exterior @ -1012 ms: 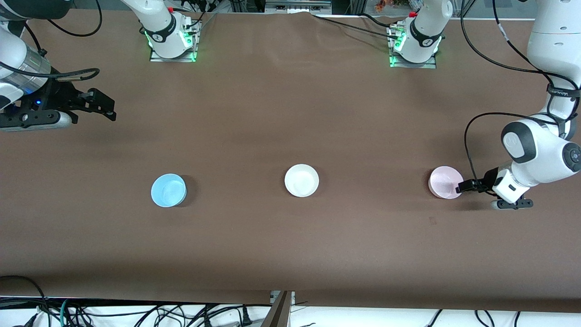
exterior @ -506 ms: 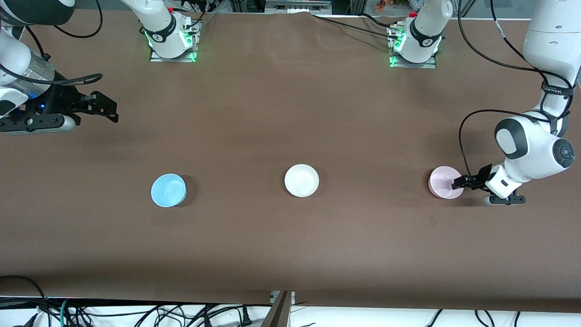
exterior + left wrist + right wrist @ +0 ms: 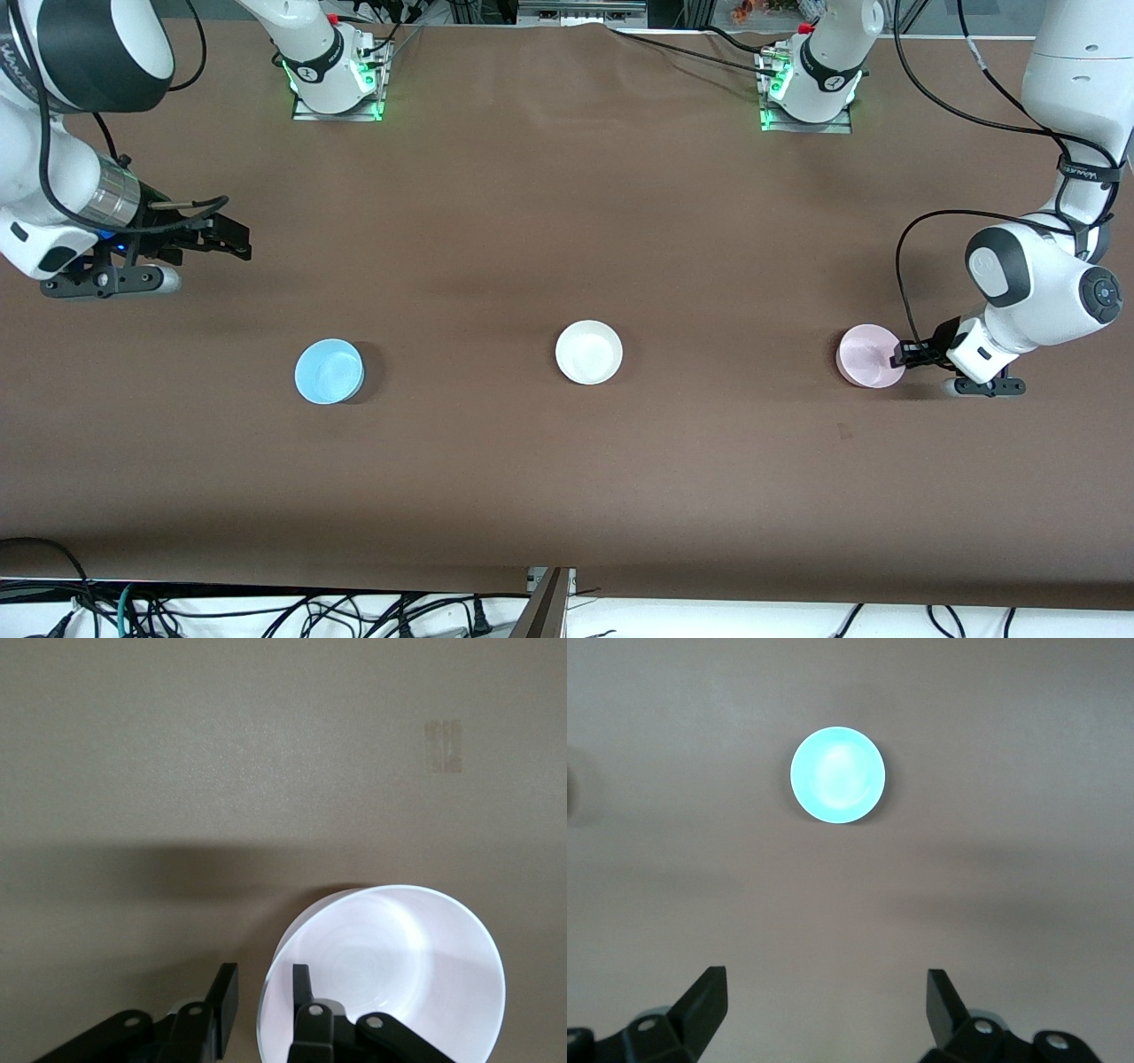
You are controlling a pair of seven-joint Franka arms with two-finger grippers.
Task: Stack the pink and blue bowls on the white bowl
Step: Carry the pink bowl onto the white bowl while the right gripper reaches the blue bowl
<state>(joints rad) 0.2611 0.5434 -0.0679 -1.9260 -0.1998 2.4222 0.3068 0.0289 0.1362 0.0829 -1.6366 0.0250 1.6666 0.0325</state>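
My right gripper should grab the blue bowl by its thin rim next. Then it can stack the blue bowl on the white bowl [image 3: 588, 352].
The pink bowl [image 3: 868, 354] sits toward the left arm's end of the table. My left gripper [image 3: 897, 356] is low at its rim and closing. In the left wrist view [image 3: 266, 979] one finger [image 3: 303, 992] is inside the pink bowl [image 3: 399, 966] and the other is outside, with a gap around the rim. The white bowl [image 3: 588, 352] sits mid-table. The blue bowl [image 3: 329, 371] sits toward the right arm's end. My right gripper [image 3: 232, 241] is open and empty above bare table, farther from the front camera than the blue bowl [image 3: 837, 774], as the right wrist view [image 3: 827, 988] shows.
The three bowls stand in one row across the brown table [image 3: 567, 221]. The arm bases [image 3: 335, 80] [image 3: 806, 84] stand along the back edge. A small tape mark [image 3: 843, 431] lies nearer the front camera than the pink bowl. Cables hang off the front edge.
My left gripper has settled lower onto the pink bowl's rim. My right arm has swung toward the blue bowl, its gripper now a little nearer to it.
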